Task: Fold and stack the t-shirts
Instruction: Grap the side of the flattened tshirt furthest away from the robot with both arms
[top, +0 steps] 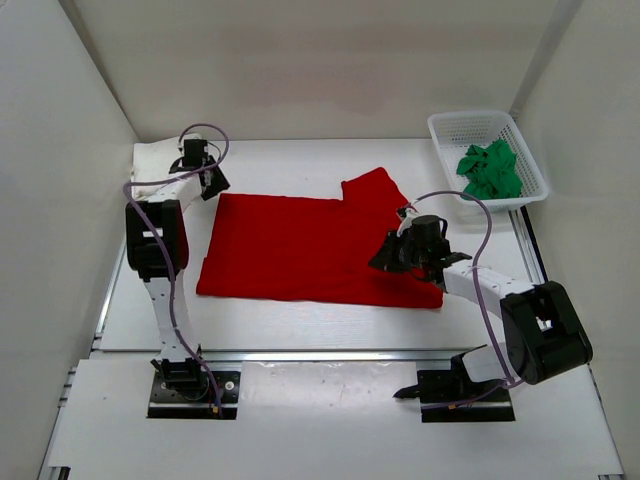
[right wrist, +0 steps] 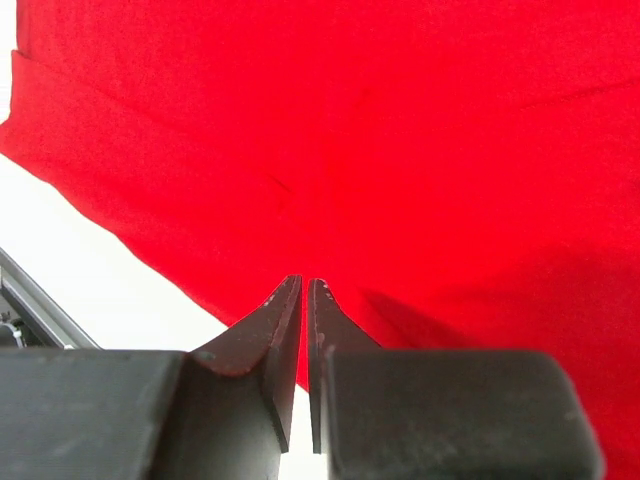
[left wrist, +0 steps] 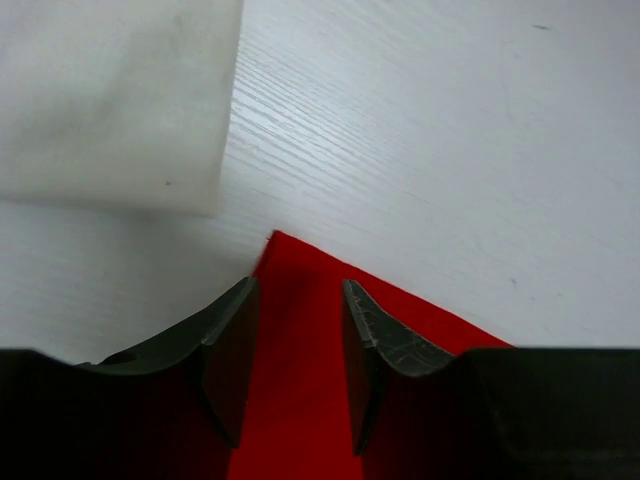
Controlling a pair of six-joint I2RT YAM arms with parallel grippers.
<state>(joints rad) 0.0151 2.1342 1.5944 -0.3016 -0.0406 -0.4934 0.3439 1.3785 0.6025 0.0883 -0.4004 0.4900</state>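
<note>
The left gripper grabs the red t-shirt (top: 300,245) by its back corner (top: 225,199) next, which leaves the sleeve side for my right gripper.
The red t-shirt (top: 300,245) lies folded lengthwise in the middle of the table, one sleeve (top: 372,190) pointing to the back. My left gripper (top: 212,185) hangs open over its back left corner (left wrist: 285,255), one finger on each side of the cloth (left wrist: 298,400), which lies flat between them. My right gripper (top: 382,260) sits low over the shirt's right part (right wrist: 400,120), its jaws a thin slit apart with nothing between them (right wrist: 305,282). A folded cream-white t-shirt (top: 150,160) (left wrist: 110,100) lies at the back left corner. The green t-shirt (top: 490,170) is crumpled in the basket.
A white mesh basket (top: 445,125) stands at the back right, by the side wall. White walls close in the table on the left, back and right. A metal rail (top: 530,250) runs along the table's right edge.
</note>
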